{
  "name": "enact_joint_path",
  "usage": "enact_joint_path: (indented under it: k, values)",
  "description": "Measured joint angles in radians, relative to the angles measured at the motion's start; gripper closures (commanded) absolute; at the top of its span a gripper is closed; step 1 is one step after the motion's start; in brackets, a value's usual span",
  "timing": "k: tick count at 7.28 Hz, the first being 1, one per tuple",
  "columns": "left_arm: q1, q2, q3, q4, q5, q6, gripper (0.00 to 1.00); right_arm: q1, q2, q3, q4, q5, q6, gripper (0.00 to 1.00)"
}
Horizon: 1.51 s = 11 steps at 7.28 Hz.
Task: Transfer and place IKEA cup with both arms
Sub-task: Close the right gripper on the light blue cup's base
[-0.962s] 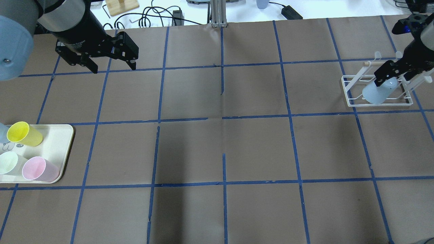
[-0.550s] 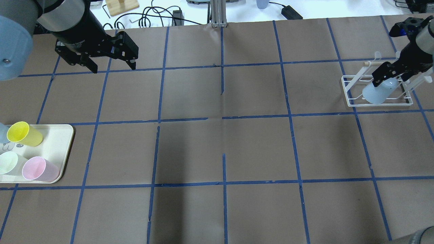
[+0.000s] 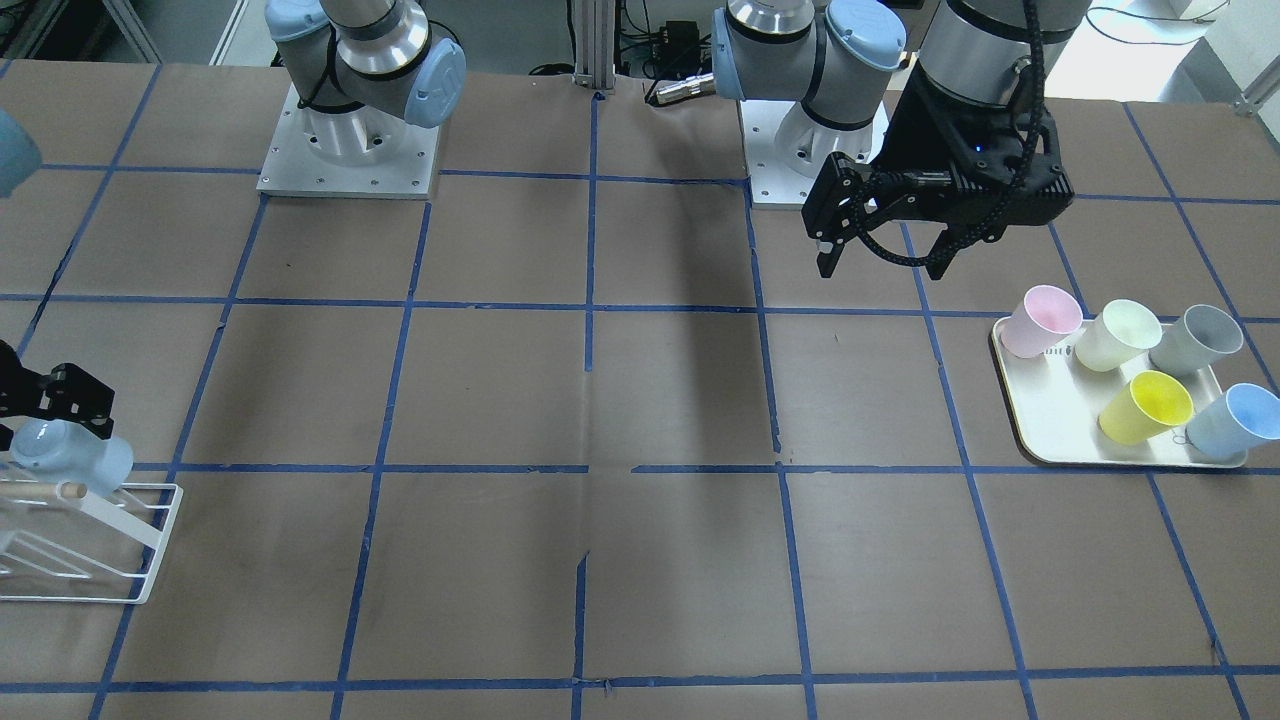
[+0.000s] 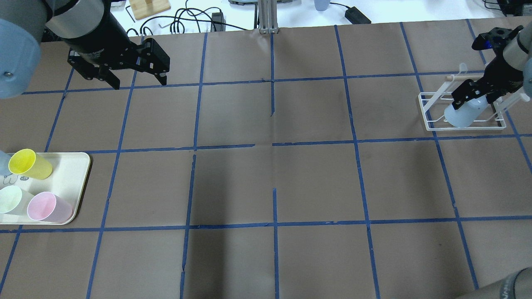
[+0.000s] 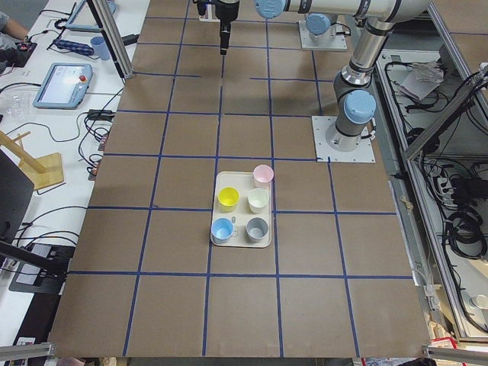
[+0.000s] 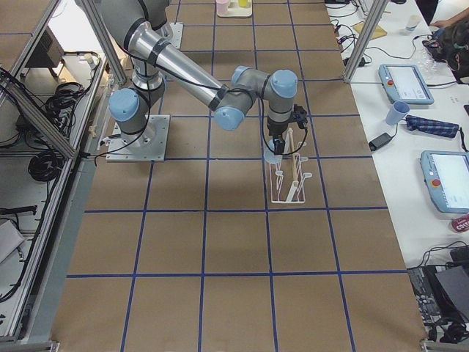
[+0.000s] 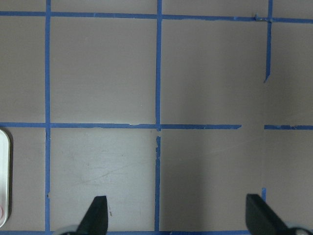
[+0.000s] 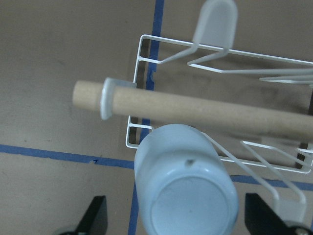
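Observation:
I need to pick up the cup by its closed base end with my right gripper next, to transfer the pale-blue IKEA cup off the wire rack.
The pale-blue IKEA cup sits upside down and tilted on a prong of the white wire rack at the far right. It also shows in the front view and fills the right wrist view. My right gripper is open just above it, its fingertips wide on either side and apart from the cup's walls. My left gripper is open and empty, hovering over bare table at the far left; the left wrist view shows only brown paper, blue tape and the tray's edge.
A cream tray at the robot's left holds a blue twin cup and yellow, grey, pink and pale-green cups. A wooden dowel crosses the rack just beyond the cup.
My right arm's wrist has shifted slightly down over the rack, the gripper staying open. The cup stays on the rack. The left arm has not moved.

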State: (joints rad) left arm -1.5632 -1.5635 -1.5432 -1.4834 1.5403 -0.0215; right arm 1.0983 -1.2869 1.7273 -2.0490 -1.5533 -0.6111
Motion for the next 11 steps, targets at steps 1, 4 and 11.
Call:
enact_joint_path:
  k: [1,4,11]
  values:
    - [0.0,0.0,0.0,0.0,0.0,0.0,0.0,0.0,0.002,0.0,0.0,-0.001,0.001,0.12]
    - [0.0,0.0,0.0,0.0,0.0,0.0,0.0,0.0,0.003,0.0,0.001,-0.002,0.002,0.25]
    - [0.0,0.0,0.0,0.0,0.0,0.0,0.0,0.0,-0.009,-0.012,0.01,-0.019,0.006,0.7]
